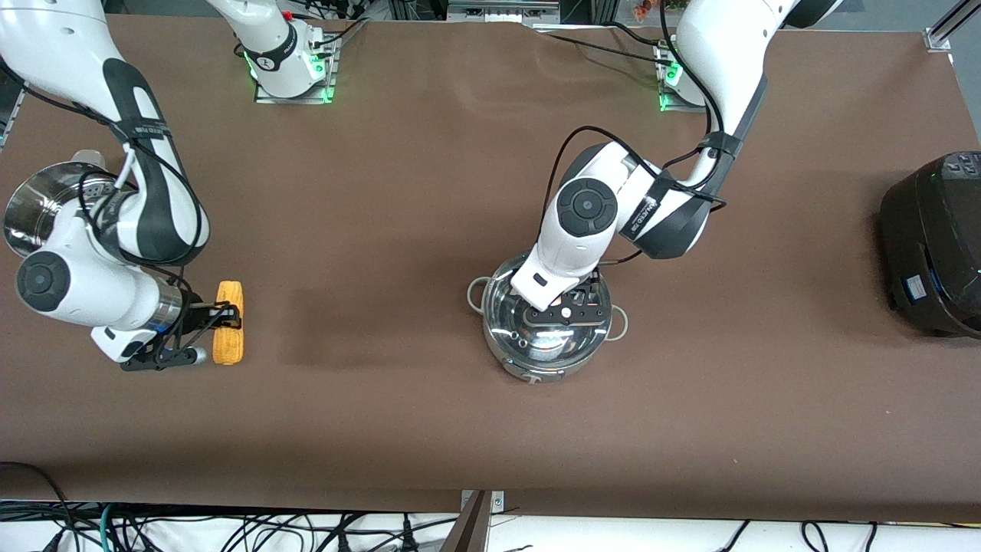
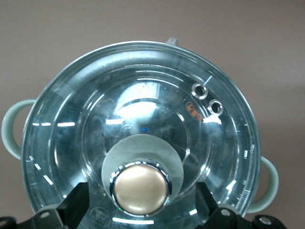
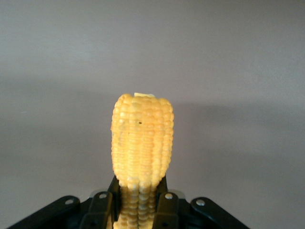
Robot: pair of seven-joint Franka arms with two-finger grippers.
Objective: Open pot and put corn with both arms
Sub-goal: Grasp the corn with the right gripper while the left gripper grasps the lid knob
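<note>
My left gripper's fingers are on either side of the tan knob (image 2: 140, 188), so it is time to close my left gripper now. Closing now would catch the knob.
The shiny steel pot (image 1: 512, 359) stands mid-table with its clear glass lid (image 2: 143, 109) on. My left gripper (image 1: 565, 310) hangs right over the lid. It is open, with one finger (image 2: 74, 206) on each side of the tan knob (image 2: 140, 188) and a gap between each finger and the knob. The yellow corn (image 1: 229, 346) is held above the table toward the right arm's end. My right gripper (image 1: 228, 317) is shut on the corn, and its fingers (image 3: 101, 206) press on both sides of the cob (image 3: 143, 143).
A steel steamer pot (image 1: 34, 211) with a perforated insert sits at the right arm's end, partly under that arm. A large black cooker (image 1: 939, 245) stands at the left arm's end. Bare brown table lies between the corn and the pot.
</note>
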